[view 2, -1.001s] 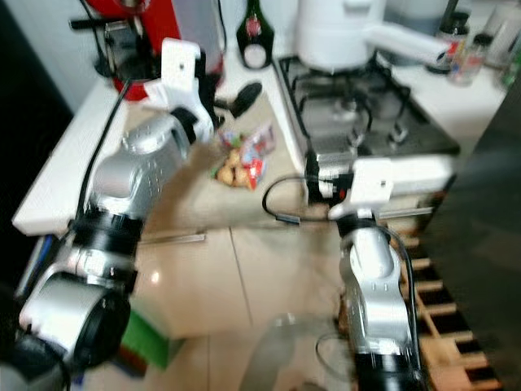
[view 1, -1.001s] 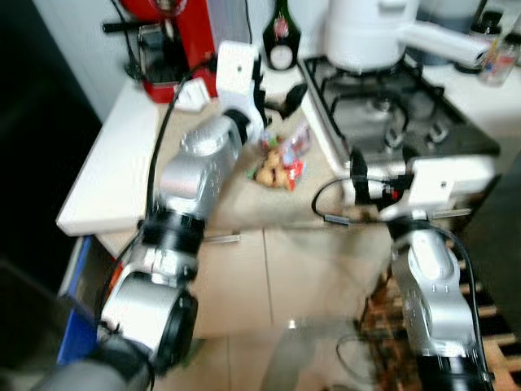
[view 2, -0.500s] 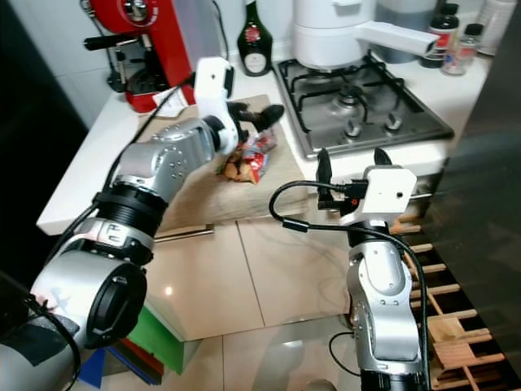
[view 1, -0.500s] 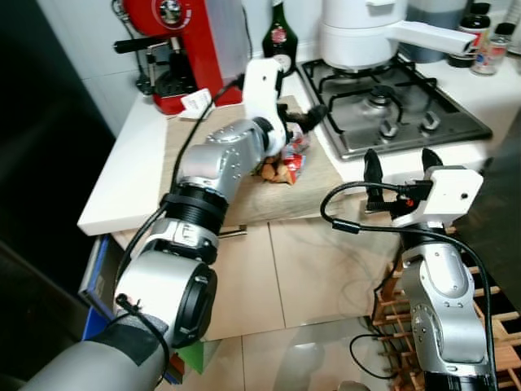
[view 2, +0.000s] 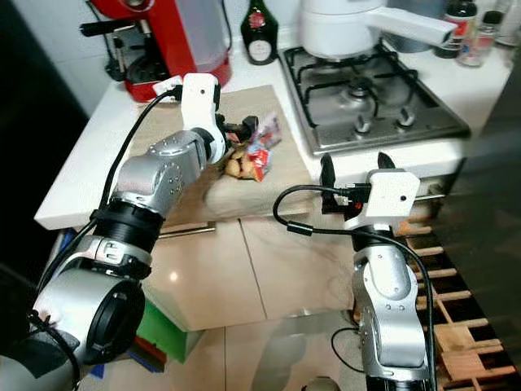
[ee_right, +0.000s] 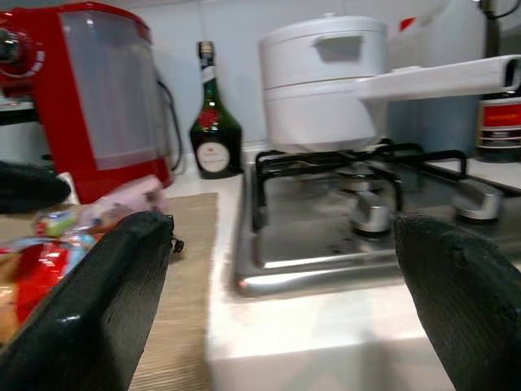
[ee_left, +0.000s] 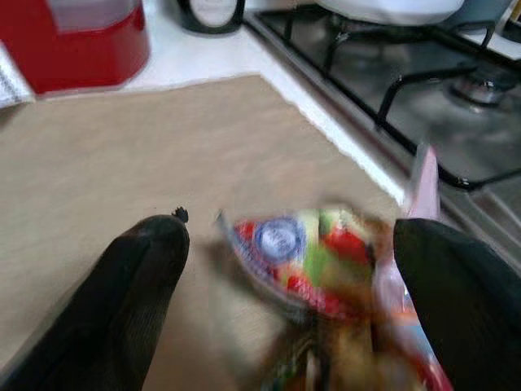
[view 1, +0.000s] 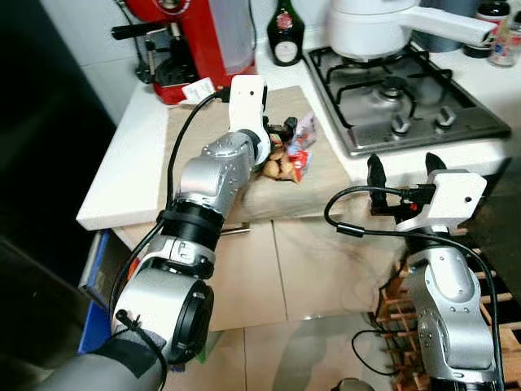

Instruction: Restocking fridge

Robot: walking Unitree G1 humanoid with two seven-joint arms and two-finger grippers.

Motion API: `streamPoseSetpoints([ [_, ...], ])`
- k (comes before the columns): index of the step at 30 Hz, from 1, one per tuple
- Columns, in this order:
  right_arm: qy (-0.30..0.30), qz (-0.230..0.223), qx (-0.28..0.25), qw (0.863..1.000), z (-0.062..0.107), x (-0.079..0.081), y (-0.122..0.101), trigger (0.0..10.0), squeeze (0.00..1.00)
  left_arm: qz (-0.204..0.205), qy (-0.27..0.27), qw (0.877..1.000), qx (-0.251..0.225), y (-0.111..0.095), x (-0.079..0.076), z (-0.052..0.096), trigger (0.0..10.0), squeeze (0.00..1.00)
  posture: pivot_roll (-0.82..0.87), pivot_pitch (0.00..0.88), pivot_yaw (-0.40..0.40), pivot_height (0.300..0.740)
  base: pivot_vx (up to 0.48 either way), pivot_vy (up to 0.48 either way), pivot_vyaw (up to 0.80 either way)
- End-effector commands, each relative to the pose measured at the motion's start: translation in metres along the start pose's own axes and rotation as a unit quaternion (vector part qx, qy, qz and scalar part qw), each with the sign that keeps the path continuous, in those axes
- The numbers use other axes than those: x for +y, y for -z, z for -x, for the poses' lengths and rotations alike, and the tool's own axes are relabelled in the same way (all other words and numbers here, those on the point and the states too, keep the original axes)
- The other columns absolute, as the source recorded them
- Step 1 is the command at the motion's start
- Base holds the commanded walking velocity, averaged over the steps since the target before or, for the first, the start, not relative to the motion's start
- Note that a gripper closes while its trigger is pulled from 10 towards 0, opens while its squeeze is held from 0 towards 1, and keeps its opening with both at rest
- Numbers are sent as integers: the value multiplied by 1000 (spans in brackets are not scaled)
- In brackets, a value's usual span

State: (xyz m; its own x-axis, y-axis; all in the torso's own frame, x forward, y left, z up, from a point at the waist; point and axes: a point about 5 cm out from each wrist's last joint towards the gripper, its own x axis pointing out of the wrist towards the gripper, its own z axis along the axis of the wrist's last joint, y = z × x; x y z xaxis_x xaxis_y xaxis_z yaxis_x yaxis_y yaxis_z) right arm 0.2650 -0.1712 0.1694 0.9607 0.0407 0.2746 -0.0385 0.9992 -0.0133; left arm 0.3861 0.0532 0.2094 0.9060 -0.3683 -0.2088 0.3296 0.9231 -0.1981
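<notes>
The left gripper grabs the snack bag by its filled part next, since the brown pieces bulging there give the fingers more to hold than the thin, loose top (view 1: 295, 145).
A clear bag with red print holding small brown pieces (view 1: 286, 156) lies on the wooden board (view 1: 220, 175) beside the hob. My left gripper (view 1: 282, 129) hovers just over the bag's near end. In the left wrist view the left gripper (ee_left: 293, 252) is open, its black fingers (ee_left: 138, 277) standing wide on either side of the bag (ee_left: 317, 261). My right gripper (view 1: 404, 167) is open in front of the counter edge below the hob, with nothing between its fingers.
A red coffee machine (view 1: 191, 37) and a dark bottle (view 1: 286, 34) stand at the back of the white counter (view 1: 122, 175). A white pot (view 1: 370, 28) sits on the gas hob (view 1: 411, 102). A wooden rack (view 1: 496, 322) is on the floor at right.
The camera has shifted and the picture has steadied. My left gripper has drawn back from the hob side and come down close over the bag. The right gripper stays open in front of the counter.
</notes>
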Motion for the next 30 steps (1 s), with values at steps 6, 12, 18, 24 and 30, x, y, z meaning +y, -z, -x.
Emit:
streamPoseSetpoints([
  [6, -14, -1, 0, 1000, 0, 5, -2, 10000, 0, 5, 18, 1000, 18, 8, -11, 12, 10000, 0, -199, 0, 177, 740, 0, 0, 0],
  [12, -18, -5, -1, 1000, -2, 9, 0, 10000, 0, 7, 20, 1000, 23, 11, -15, 13, 10000, 0, -194, 0, 180, 740, 0, 0, 0],
  [18, -19, -5, -2, 1000, -2, 10, 0, 10000, 0, 22, 29, 999, 14, 5, -20, 16, 10000, 0, -199, 0, 179, 740, 0, 0, 0],
  [24, -20, -3, -2, 1000, -2, 9, -1, 10000, 0, 42, 52, 997, 30, 10, -34, 15, 10000, 0, -211, 0, 178, 740, 0, 0, 0],
  [30, -18, -2, -1, 1000, -1, 8, -1, 10000, 0, 43, 58, 996, 52, 20, -39, 10, 10000, 0, -215, 0, 180, 740, 0, 0, 0],
])
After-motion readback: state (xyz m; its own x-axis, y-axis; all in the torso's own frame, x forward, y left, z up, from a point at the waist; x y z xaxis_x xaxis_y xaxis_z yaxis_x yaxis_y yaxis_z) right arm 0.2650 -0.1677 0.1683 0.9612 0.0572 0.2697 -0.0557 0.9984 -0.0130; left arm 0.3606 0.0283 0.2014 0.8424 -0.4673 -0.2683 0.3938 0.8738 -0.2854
